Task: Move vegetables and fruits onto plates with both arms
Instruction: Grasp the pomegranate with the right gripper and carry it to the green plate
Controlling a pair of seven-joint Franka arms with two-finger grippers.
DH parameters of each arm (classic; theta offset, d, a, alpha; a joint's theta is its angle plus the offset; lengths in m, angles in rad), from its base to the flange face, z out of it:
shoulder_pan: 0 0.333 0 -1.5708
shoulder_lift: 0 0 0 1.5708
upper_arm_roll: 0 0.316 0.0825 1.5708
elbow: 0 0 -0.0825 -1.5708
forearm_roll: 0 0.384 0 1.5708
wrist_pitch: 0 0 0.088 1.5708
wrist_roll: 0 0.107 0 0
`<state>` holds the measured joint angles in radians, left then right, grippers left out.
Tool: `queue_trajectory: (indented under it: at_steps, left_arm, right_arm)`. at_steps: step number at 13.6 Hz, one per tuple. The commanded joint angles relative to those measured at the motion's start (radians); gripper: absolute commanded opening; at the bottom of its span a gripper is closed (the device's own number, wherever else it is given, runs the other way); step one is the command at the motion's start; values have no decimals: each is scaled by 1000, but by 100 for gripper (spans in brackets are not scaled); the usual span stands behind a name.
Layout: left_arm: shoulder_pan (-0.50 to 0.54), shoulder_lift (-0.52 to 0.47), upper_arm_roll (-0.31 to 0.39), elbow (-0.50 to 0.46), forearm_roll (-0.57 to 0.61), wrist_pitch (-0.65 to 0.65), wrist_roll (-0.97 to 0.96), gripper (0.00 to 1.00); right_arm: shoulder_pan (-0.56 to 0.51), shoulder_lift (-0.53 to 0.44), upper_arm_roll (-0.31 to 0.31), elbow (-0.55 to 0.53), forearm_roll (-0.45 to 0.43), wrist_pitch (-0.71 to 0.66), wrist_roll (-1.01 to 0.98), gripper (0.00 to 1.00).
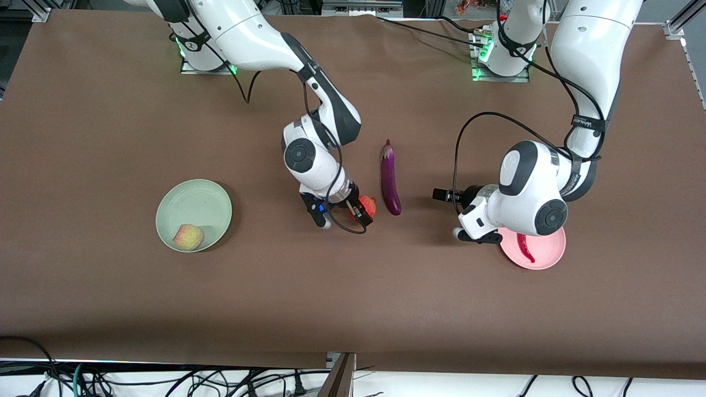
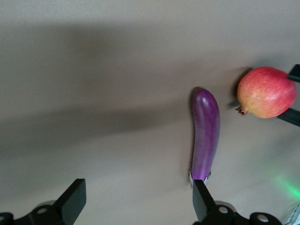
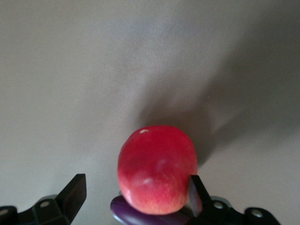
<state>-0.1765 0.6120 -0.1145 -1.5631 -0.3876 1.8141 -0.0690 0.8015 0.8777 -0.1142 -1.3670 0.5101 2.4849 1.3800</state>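
Note:
My left gripper picks up the eggplant by its slimmer purple body (image 1: 388,172) next, to set the eggplant on the pink plate (image 1: 551,255).
The bright red fruit (image 1: 368,205) lies on the table beside the purple eggplant (image 1: 390,177). My right gripper (image 1: 342,214) is open around the fruit (image 3: 158,168): one finger (image 3: 194,194) touches it, the other stands apart. My left gripper (image 1: 460,215) is open and empty (image 2: 136,201), low over the table between the eggplant (image 2: 206,133) and the pink plate (image 1: 551,255). The red chili (image 1: 525,247) lies on the pink plate. The yellowish fruit (image 1: 188,236) lies in the pale green plate (image 1: 193,205). The left wrist view also shows the red fruit (image 2: 266,92).
Brown table cover (image 1: 110,138) all round. The green plate is toward the right arm's end, the pink plate toward the left arm's end, partly under the left arm's wrist. Cables hang along the table's near edge (image 1: 165,380).

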Motion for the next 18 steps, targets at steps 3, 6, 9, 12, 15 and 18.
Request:
queue_trajectory:
  at_steps: [3, 6, 9, 12, 15, 18]
  left_arm:
    - [11, -20, -13, -83, -188, 76, -11, 100]
    - [2, -20, -25, -132, -247, 147, -12, 100]
    - [2, -46, -86, -242, -284, 321, -11, 100]
    - [0, -55, -148, -320, -284, 483, -11, 100]
    - [-18, -51, -207, -360, -286, 614, -17, 100]
    - [-136, -23, -200, -382, -283, 755, -58, 100]
  right_arm:
    - [21, 43, -9, 25, -91, 34, 19, 75]
    - [13, 32, -12, 23, -104, 17, 1, 23]
    - [-54, -38, -47, 32, -108, -200, -112, 18]
    - [-183, -137, -48, 28, -104, -453, -368, 18]
    - [-246, -184, -157, -9, -111, -660, -693, 18]
    - [-248, -206, -298, -90, -104, -719, -1006, 19]
